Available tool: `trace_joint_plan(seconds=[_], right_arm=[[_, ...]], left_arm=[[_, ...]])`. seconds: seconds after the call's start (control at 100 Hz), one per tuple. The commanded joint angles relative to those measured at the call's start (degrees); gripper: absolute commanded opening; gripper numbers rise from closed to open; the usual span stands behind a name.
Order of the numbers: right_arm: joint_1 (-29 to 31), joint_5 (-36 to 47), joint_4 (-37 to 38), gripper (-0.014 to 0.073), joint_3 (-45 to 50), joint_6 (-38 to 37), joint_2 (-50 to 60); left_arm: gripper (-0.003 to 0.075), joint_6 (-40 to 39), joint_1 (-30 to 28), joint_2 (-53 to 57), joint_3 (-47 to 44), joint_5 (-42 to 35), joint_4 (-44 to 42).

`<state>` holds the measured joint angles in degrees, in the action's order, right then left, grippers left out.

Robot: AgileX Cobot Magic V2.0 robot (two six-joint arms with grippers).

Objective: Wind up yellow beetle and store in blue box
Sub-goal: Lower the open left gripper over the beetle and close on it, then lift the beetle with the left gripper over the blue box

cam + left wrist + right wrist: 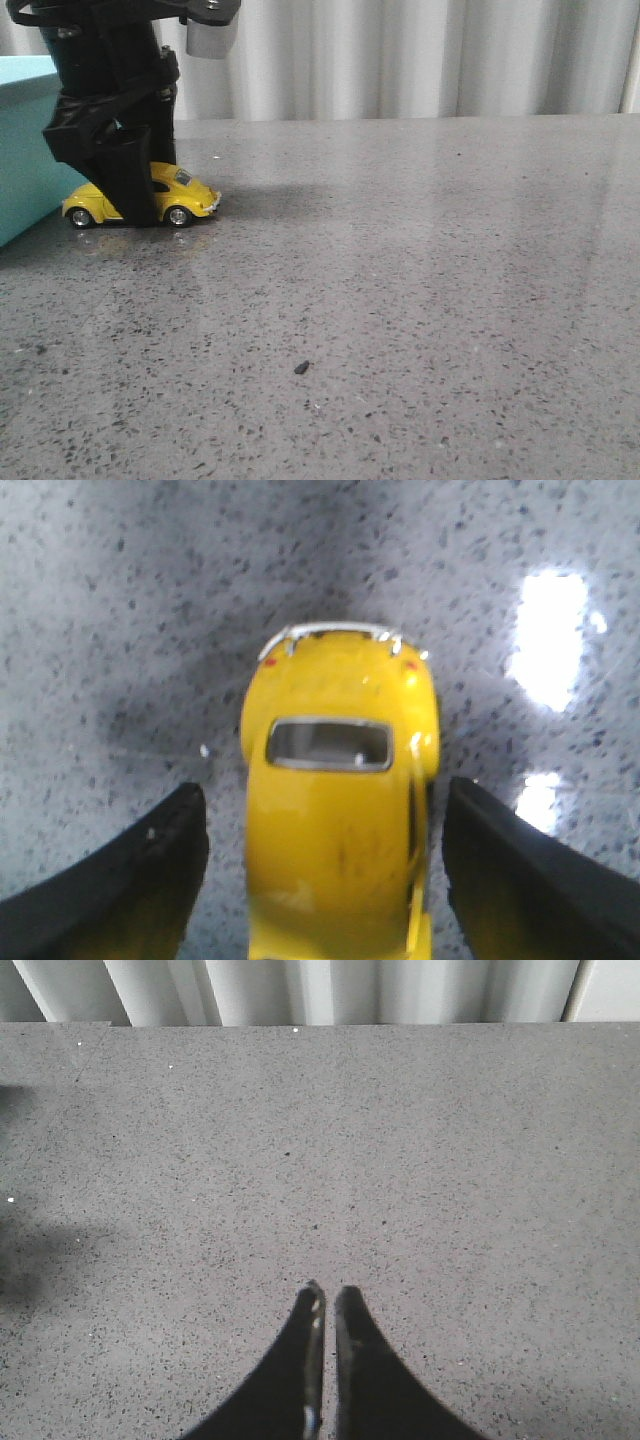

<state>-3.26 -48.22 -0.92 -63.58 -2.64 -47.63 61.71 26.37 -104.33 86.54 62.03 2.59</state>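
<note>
My left gripper closes on the beetle next, since my fingers reach down beside the yellow beetle's middle (160,195), near the grey speckled table.
The yellow beetle (185,192) stands on its wheels on the grey speckled table, close beside the blue box (22,150) at the far left. My left gripper (135,195) is lowered over the car's middle, one finger in front of it and hiding that part. In the left wrist view the beetle (335,810) lies between the two black fingers (160,870), with a gap of bare table on each side; the jaws are open and not touching it. My right gripper (326,1295) is shut and empty over bare table. It is out of the front view.
The table (400,300) stretches wide to the right of the car, with a small dark speck (300,368) near the front. A pleated white curtain (420,50) hangs behind the table's far edge.
</note>
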Motion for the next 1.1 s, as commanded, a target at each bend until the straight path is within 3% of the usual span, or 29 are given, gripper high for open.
trace_joint_plan(seconds=[0.0,0.3,0.7,1.09], right_arm=[[-0.12,4.32,0.13,-0.0061,-1.34,0.75,0.48],[-0.12,4.75,0.13,-0.0061,-1.34,0.75,0.48],[-0.12,5.14,0.13,-0.0061,-1.34,0.75,0.48],[-0.12,5.80,0.13,-0.0061,-1.34,0.75,0.48]], left_arm=[[0.0459,-0.29,-0.41,2.59,1.70,-0.28,0.69],[0.0445,-0.29,-0.41,2.59,1.70,0.27,0.58],[0.0188,-0.70,-0.41,2.59,1.70,1.25,0.58],[0.0091,-0.70,-0.41,3.17,6.41,6.48,1.70]])
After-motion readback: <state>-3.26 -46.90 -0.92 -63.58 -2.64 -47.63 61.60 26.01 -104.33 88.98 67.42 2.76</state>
